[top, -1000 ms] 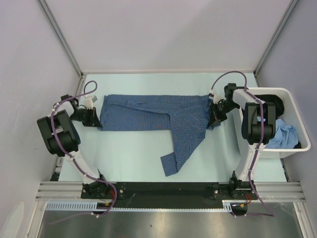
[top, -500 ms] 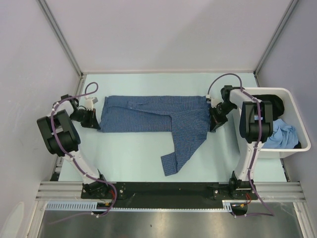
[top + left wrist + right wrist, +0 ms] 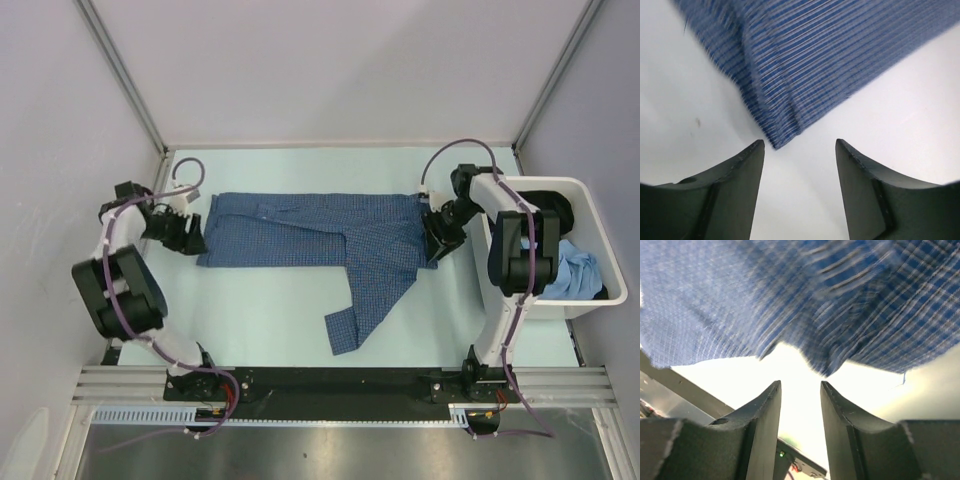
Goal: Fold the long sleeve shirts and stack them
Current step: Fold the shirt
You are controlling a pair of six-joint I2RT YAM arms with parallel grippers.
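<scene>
Next, my left gripper grabs the loose cuff end of the shirt's trailing sleeve, to fold the sleeve back over the shirt's body.
One dark-blue checked long sleeve shirt (image 3: 310, 230) lies flat across the table, with one sleeve (image 3: 355, 310) trailing toward the near edge. My left gripper (image 3: 190, 238) is at its left end. In the left wrist view the gripper (image 3: 799, 142) stands open, and a corner of the shirt (image 3: 790, 75) lies just ahead of the fingertips, outside the gap. My right gripper (image 3: 437, 240) is at the shirt's right end. In the right wrist view it (image 3: 800, 384) is open with nothing between the fingers, and the shirt's edge (image 3: 790, 300) hangs just beyond them.
A white bin (image 3: 548, 181) stands at the right edge of the table, close behind my right arm. It holds a light-blue cloth (image 3: 580, 270) and a dark cloth (image 3: 552, 205). Grey walls close in the back and both sides.
Both grippers were shut on the shirt's ends and have opened, letting the cloth go. The left gripper has lifted a little, and the shirt now rests on the table.
</scene>
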